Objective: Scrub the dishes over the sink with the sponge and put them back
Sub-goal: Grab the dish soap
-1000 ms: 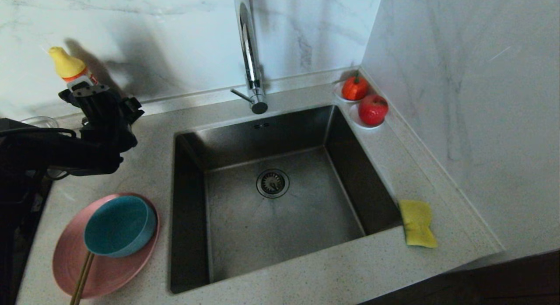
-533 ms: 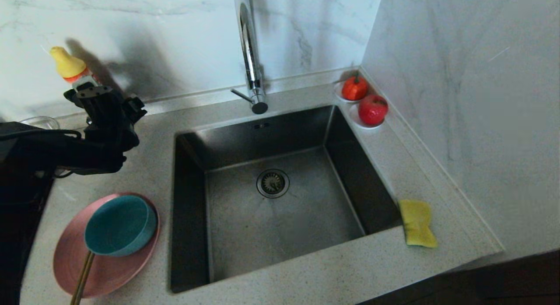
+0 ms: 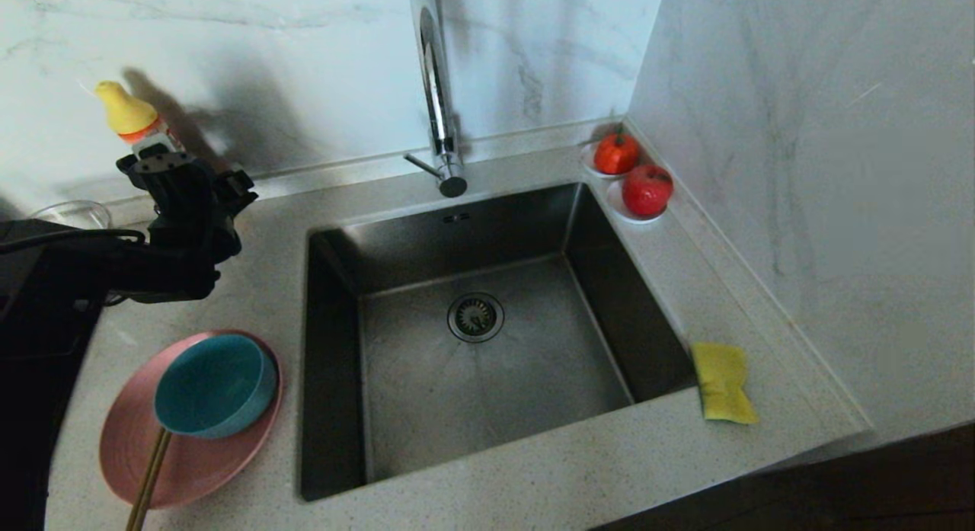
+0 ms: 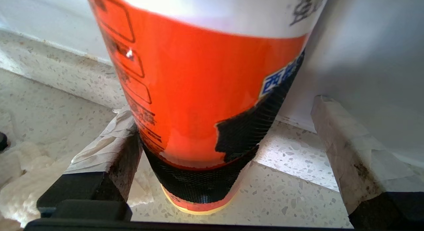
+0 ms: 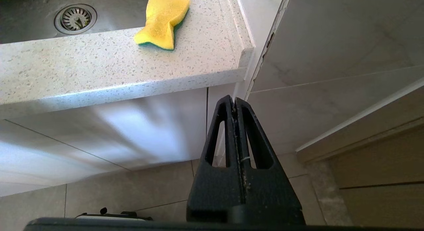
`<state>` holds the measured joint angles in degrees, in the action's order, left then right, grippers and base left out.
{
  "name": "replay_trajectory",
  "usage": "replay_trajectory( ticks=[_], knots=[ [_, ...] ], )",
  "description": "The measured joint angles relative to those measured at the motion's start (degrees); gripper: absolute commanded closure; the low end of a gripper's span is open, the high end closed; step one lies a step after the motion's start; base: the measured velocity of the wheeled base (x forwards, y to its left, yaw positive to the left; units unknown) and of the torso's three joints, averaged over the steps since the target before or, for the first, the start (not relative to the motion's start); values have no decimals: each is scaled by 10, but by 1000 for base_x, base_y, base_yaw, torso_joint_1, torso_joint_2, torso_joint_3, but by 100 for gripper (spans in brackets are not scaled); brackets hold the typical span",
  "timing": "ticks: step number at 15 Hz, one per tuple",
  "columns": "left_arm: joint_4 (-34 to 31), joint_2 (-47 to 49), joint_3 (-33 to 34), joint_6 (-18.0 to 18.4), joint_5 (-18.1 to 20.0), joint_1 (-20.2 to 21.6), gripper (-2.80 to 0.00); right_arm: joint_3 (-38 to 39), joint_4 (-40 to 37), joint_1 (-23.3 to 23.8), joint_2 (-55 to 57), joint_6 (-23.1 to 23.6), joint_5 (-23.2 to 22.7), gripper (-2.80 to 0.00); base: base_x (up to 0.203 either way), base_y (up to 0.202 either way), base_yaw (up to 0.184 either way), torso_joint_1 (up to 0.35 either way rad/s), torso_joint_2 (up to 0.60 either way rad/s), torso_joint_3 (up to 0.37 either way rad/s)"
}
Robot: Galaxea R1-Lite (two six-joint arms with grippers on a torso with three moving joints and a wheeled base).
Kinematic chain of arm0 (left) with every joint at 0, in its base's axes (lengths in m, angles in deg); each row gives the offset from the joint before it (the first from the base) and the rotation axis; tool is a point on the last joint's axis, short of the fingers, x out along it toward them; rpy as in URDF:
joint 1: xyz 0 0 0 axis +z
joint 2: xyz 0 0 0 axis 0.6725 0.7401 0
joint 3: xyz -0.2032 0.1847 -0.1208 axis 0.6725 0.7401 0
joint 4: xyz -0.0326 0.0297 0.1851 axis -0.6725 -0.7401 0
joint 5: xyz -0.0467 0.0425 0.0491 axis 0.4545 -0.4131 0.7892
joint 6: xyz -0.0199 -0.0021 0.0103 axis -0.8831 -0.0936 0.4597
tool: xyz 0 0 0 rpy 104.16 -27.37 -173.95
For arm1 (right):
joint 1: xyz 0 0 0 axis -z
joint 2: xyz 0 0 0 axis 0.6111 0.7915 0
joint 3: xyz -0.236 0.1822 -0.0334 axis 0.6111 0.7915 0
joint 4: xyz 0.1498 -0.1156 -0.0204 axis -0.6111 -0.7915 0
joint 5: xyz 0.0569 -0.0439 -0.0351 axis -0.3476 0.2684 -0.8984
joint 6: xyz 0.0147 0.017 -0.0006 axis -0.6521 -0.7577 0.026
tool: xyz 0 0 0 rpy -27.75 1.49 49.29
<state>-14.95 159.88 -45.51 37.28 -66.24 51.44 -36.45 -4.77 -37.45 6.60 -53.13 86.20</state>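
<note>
My left fingers reach down beside the bottle's black band in the left wrist view, so closing now would hold the orange-and-white bottle.
A pink plate lies on the counter left of the sink. It carries a teal bowl and brown chopsticks. The yellow sponge rests on the counter at the sink's right front corner. My left gripper is at the back left, open, with its fingers on either side of an orange-and-white bottle; one finger is right against the bottle, the other stands apart. My right gripper hangs shut and holding nothing, below the counter's front edge.
A tall chrome tap rises behind the sink. Two red fruits on white saucers sit in the back right corner. A clear glass bowl stands at the far left. Marble walls close off the back and right.
My left gripper has edged slightly further toward the bottle at the back wall. The dishes and the sponge lie where they were.
</note>
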Motion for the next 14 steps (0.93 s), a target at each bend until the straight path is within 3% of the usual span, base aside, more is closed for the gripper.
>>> replay_trajectory(
  ticks=[1, 2, 14],
  knots=[
    [1, 2, -3, 0, 0, 0, -280, 0, 0, 0, 0, 0, 0, 0, 0, 0, 0, 0, 0, 0],
    [1, 4, -8, 1, 0, 0, 0, 0, 0, 0, 0, 0, 0, 0, 0, 0, 0, 0, 0, 0],
    [7, -12, 14, -3, -6, 2, 0, 0, 0, 0, 0, 0, 0, 0, 0, 0, 0, 0, 0, 0]
  ],
)
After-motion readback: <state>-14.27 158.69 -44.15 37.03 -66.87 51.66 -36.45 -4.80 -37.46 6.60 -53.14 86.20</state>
